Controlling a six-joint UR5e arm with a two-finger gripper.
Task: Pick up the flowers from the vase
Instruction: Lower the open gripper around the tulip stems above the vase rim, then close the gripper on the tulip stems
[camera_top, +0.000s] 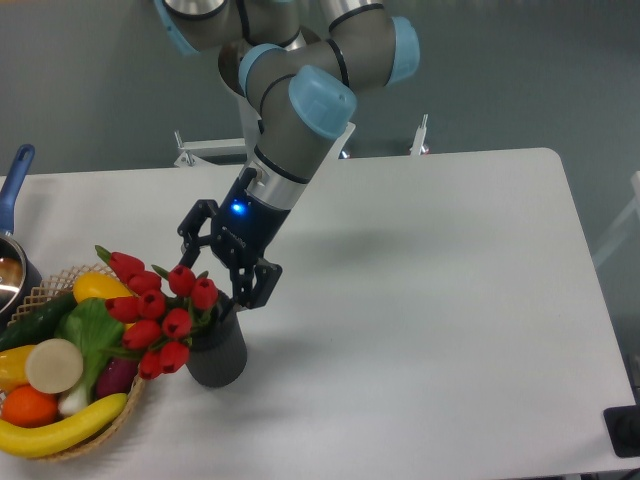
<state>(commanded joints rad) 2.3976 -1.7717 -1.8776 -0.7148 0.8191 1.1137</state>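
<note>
I need to grab the flowers' green stems with my gripper next. Then I can pick up the flowers (155, 310) from the vase (218, 352).
The flowers (155, 310), a bunch of red tulip buds with green stems, stick out of the vase (218, 352) and lean left over the basket. The vase is a small dark grey ribbed cylinder standing near the table's front left. My gripper (212, 278) is open and tilted down to the left, right at the upper right of the bunch. One finger sits behind the top buds and the other (250, 285) reaches down just above the vase's rim. Nothing is held between the fingers.
A wicker basket (45, 290) at the front left holds a banana (60, 430), an orange, a yellow pepper, a green leafy vegetable and other produce. A blue-handled pot (14, 215) stands at the left edge. A metal bracket is at the table's back edge.
</note>
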